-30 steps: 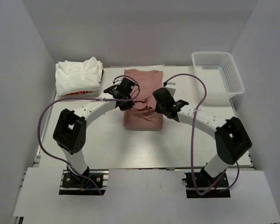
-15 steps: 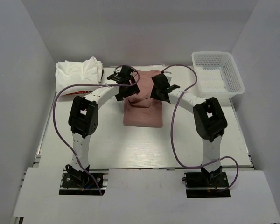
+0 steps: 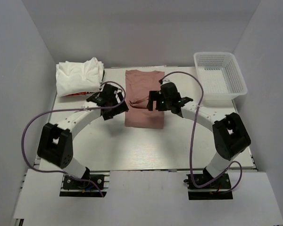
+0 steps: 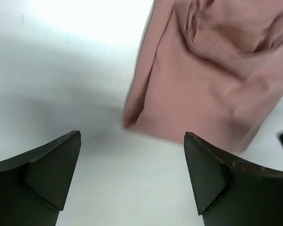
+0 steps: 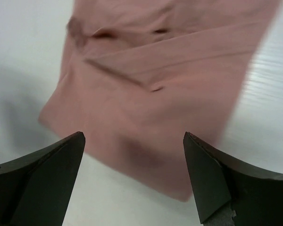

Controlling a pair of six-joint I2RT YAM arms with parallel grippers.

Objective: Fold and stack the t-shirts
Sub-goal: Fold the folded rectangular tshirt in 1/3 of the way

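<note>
The left gripper should next grab the t-shirt's near-edge corner [image 3: 127, 125] [image 4: 131, 123] to fold the dusty pink t-shirt, and it should leave the other corner for the right gripper.
A dusty pink t-shirt [image 3: 144, 117] lies folded into a long rectangle in the middle of the table, with a rumpled fold line across its middle. My left gripper [image 3: 119, 105] hovers open just off its left edge, nothing between the fingers; in the left wrist view the pink t-shirt [image 4: 212, 70] lies ahead of the left gripper [image 4: 132, 135]. My right gripper [image 3: 154, 100] hangs open over the shirt's right half; the right wrist view has the pink t-shirt [image 5: 160, 70] beyond the empty right gripper [image 5: 133, 135]. White t-shirts [image 3: 79, 77], one with red print, are piled at the back left.
A white mesh basket [image 3: 237, 75] stands at the back right corner. Grey walls close in the table [image 3: 132, 146] on three sides. Purple cables loop off both arms.
Both grippers have opened and let go of the pink t-shirt. They carried its folded part toward the far edge, then drew back to either side of the shirt's middle.
</note>
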